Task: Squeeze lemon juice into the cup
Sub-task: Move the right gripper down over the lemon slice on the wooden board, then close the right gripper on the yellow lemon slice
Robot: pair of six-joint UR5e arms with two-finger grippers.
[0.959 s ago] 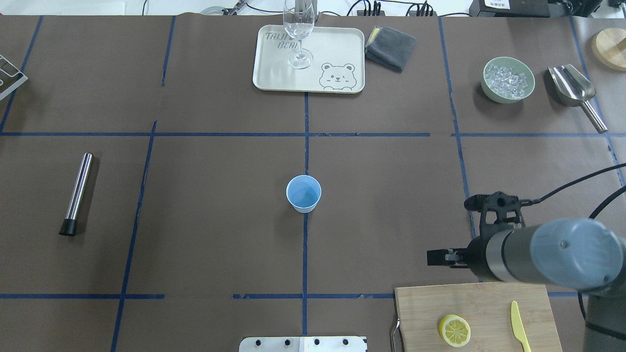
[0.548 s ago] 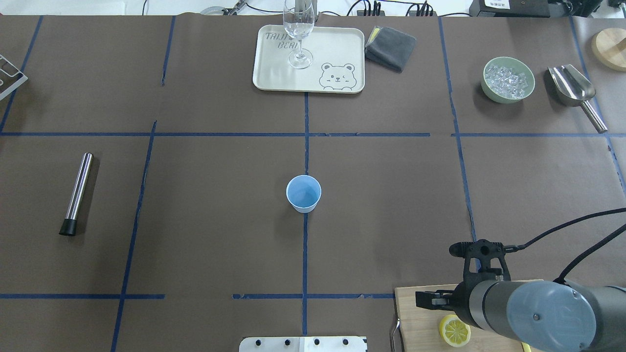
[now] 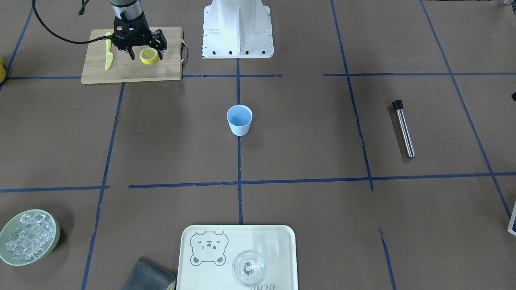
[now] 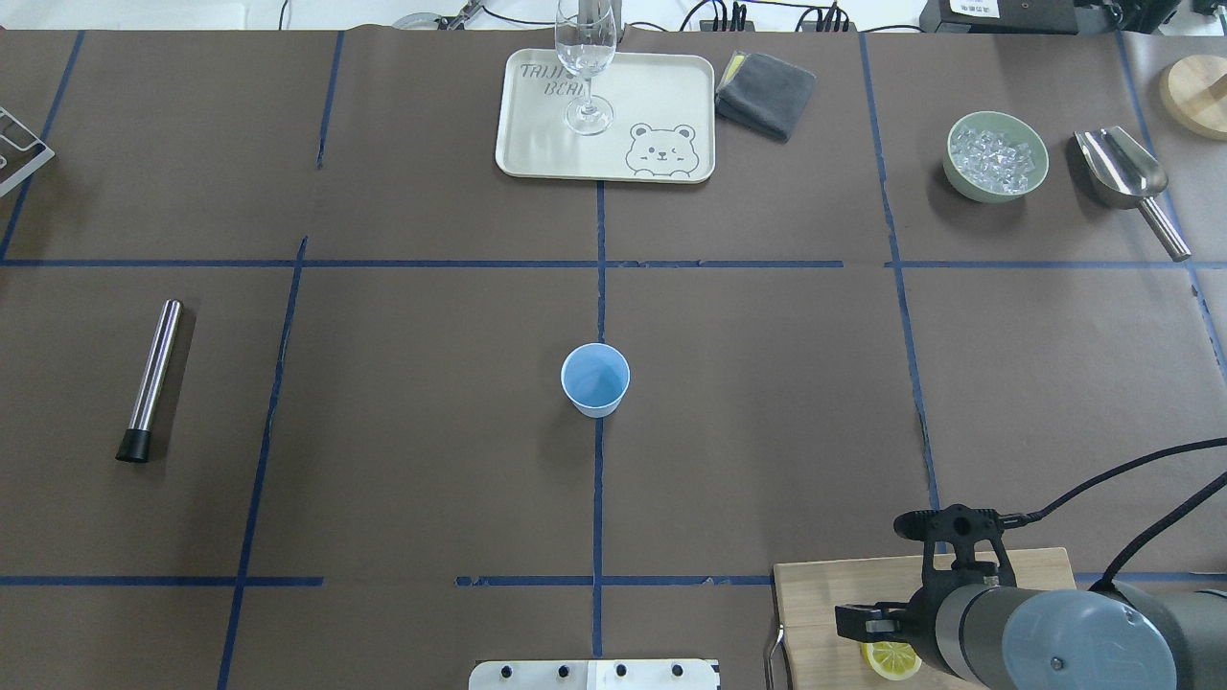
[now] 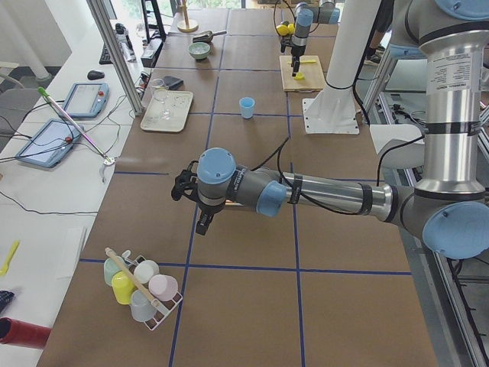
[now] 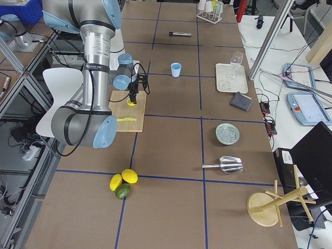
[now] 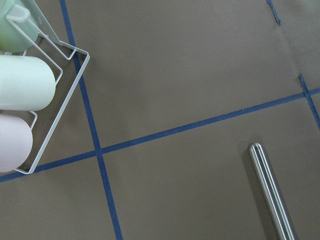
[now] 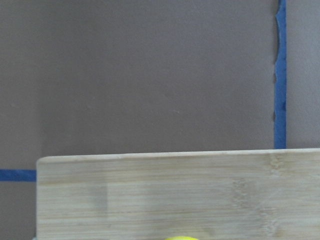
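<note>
The right gripper grabs the lemon slice by its yellow rind sides next, since the slice shows its wet cut side on top.
Lemon slices lie stacked flat on the wooden cutting board near the robot's base. They also show in the overhead view, partly under the arm. My right gripper points down over them, open, one finger on each side of the slices. I cannot tell whether it touches. The light-blue cup stands upright at the table's middle, far from the gripper. My left gripper shows in the exterior left view, high over bare table. It is open.
A yellow knife lies on the board beside the gripper. A steel tube lies at the left. A tray with a clear glass, a grey cloth, an ice bowl and a scoop stand along the far edge.
My right arm has moved back toward the robot's base and over the cutting board, bringing the open gripper down over the lemon slices. The cup has not moved.
</note>
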